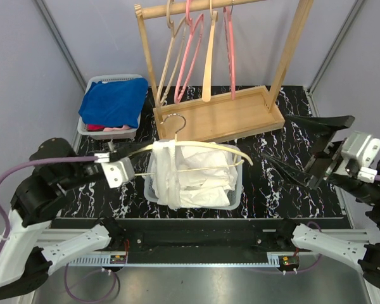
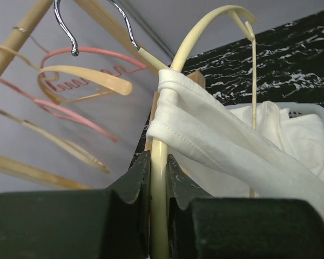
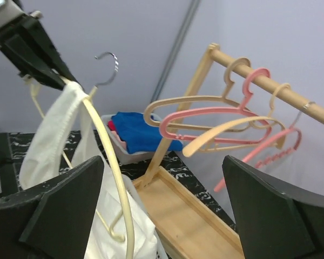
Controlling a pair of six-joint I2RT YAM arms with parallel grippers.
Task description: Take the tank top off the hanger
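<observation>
My right gripper grabs the cream hanger's bare arm (image 1: 227, 149) (image 3: 120, 186) next, which leaves the strap's arm free to remove the tank top.
A cream hanger (image 1: 206, 147) with a metal hook is held level above a white basket (image 1: 238, 189). My left gripper (image 1: 123, 170) is shut on its left arm, and the left wrist view shows the jaws pinching the cream rod (image 2: 158, 178). The white tank top (image 1: 167, 172) hangs by a strap (image 2: 205, 129) looped over that arm, near the hook, and its body drapes down into the basket. My right gripper (image 1: 276, 138) is open to the right of the hanger, apart from it, with nothing between its fingers (image 3: 65, 205). The right wrist view shows the hanger (image 3: 110, 162) and tank top (image 3: 48, 137) at the left.
A wooden rack (image 1: 221, 117) at the back carries several pink and cream hangers (image 1: 191, 57). A grey basket of blue cloth (image 1: 113, 104) stands at the back left. Crumpled white clothes (image 1: 206, 180) lie in the white basket.
</observation>
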